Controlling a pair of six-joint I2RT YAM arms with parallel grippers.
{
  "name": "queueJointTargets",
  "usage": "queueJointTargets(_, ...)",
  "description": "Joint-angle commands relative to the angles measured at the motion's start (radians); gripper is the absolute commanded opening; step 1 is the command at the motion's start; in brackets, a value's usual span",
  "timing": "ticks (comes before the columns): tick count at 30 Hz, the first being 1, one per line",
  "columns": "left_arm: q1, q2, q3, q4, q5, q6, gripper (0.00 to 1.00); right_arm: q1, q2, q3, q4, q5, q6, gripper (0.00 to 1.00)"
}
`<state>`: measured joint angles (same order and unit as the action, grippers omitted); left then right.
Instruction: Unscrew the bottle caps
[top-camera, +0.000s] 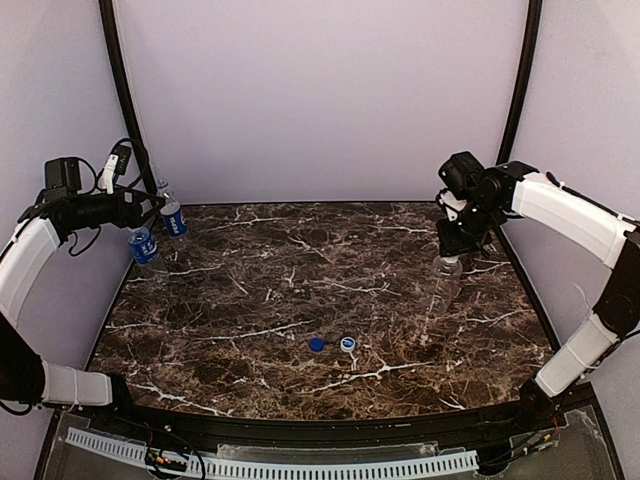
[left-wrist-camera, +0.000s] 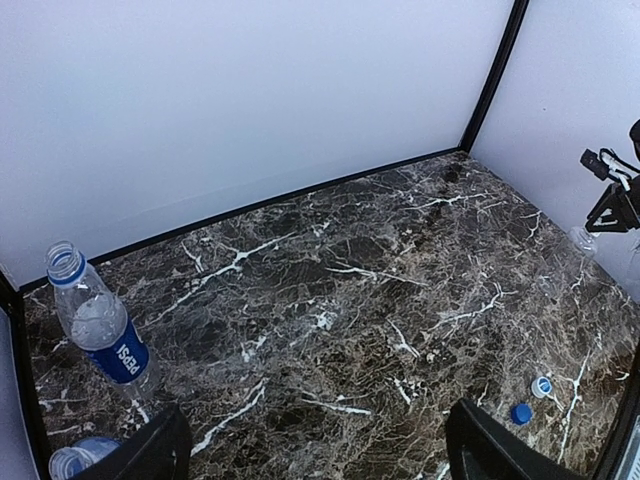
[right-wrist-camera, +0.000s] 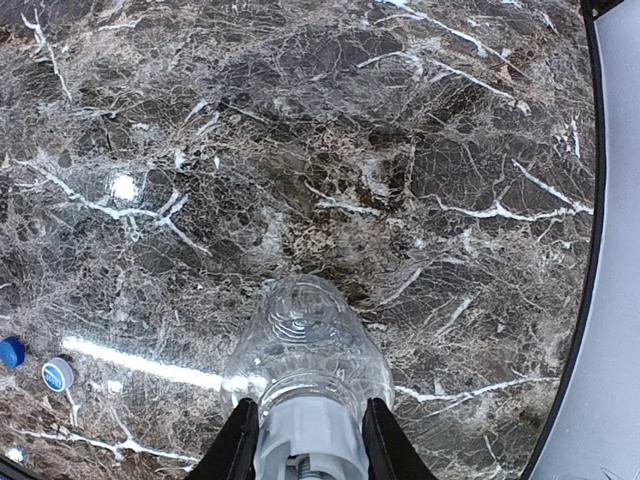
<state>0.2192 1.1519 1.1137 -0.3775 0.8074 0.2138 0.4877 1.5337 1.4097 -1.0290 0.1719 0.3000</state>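
My right gripper has its fingers closed against both sides of the white cap, so the clear bottle (top-camera: 445, 282) would come up too if I lifted the gripper now.
A plain clear bottle (top-camera: 445, 282) stands under my right gripper (top-camera: 455, 243). In the right wrist view the gripper (right-wrist-camera: 310, 452) is shut on the bottle's white cap (right-wrist-camera: 312, 432), with the bottle's body (right-wrist-camera: 305, 340) below. Two labelled bottles (top-camera: 143, 246) (top-camera: 172, 216) stand at the far left, both without caps. My left gripper (top-camera: 148, 208) is open and empty above and beside them. Its wrist view shows one bottle (left-wrist-camera: 102, 328) and the rim of the other (left-wrist-camera: 72, 461). A loose blue cap (top-camera: 316, 344) and a loose white cap (top-camera: 347, 344) lie at front centre.
The dark marble table (top-camera: 300, 270) is walled by white panels on three sides, with black corner posts (top-camera: 125, 90). The loose caps also show in the left wrist view (left-wrist-camera: 520, 412) and the right wrist view (right-wrist-camera: 57, 374).
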Motion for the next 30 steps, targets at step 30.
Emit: queueJointTargets(30, -0.621, -0.002, 0.26, -0.457, -0.337, 0.445, 0.92, 0.286, 0.237, 0.415, 0.732, -0.774, 0.03, 0.0)
